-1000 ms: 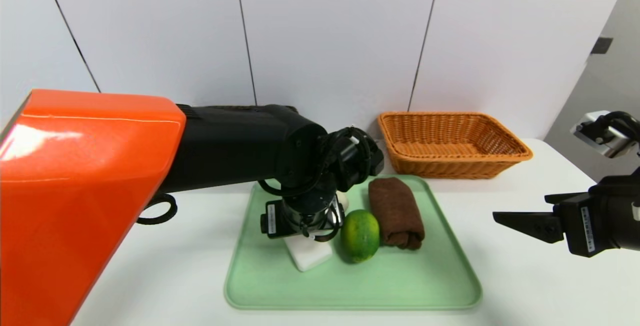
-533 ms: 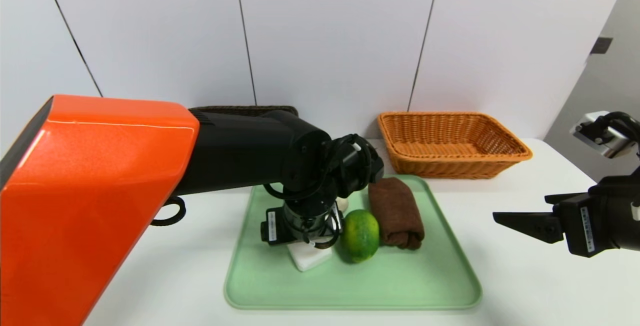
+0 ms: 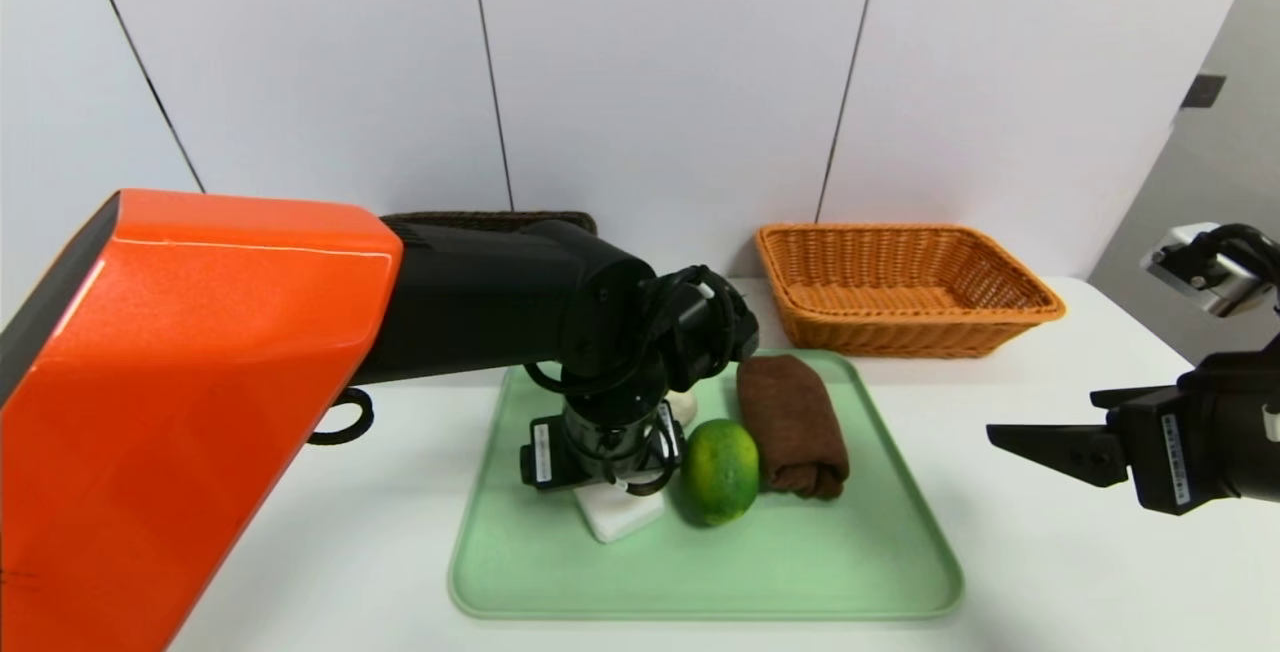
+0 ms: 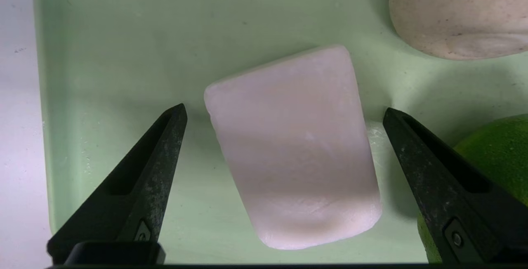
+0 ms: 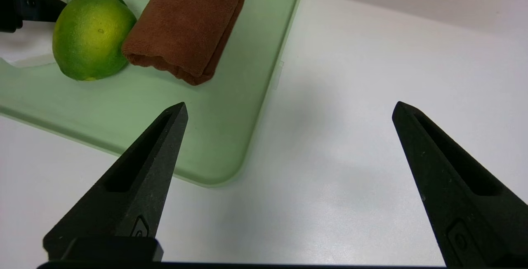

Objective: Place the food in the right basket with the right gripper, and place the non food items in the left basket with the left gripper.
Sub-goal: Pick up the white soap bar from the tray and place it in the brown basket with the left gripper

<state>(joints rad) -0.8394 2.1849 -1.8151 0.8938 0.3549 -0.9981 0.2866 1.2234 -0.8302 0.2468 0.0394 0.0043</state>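
Observation:
My fingertips reach down on either side of the white bar, near the green tray, so it is now time for my left gripper to close on it.
A white bar lies on the green tray, with my left gripper open right over it, one finger on each side and neither touching. In the head view the wrist covers most of the white bar. Beside it sit a green citrus fruit, a rolled brown towel and a pale speckled bun. My right gripper hovers open over bare table right of the tray, holding nothing. The right basket is orange wicker. Only the dark rim of the left basket shows behind my left arm.
The white table stretches around the tray. My orange and black left arm blocks the view of the table's left rear. A white panelled wall stands close behind the baskets.
My left arm has shifted slightly, bringing its wrist a little lower over the white bar. The right arm has not moved.

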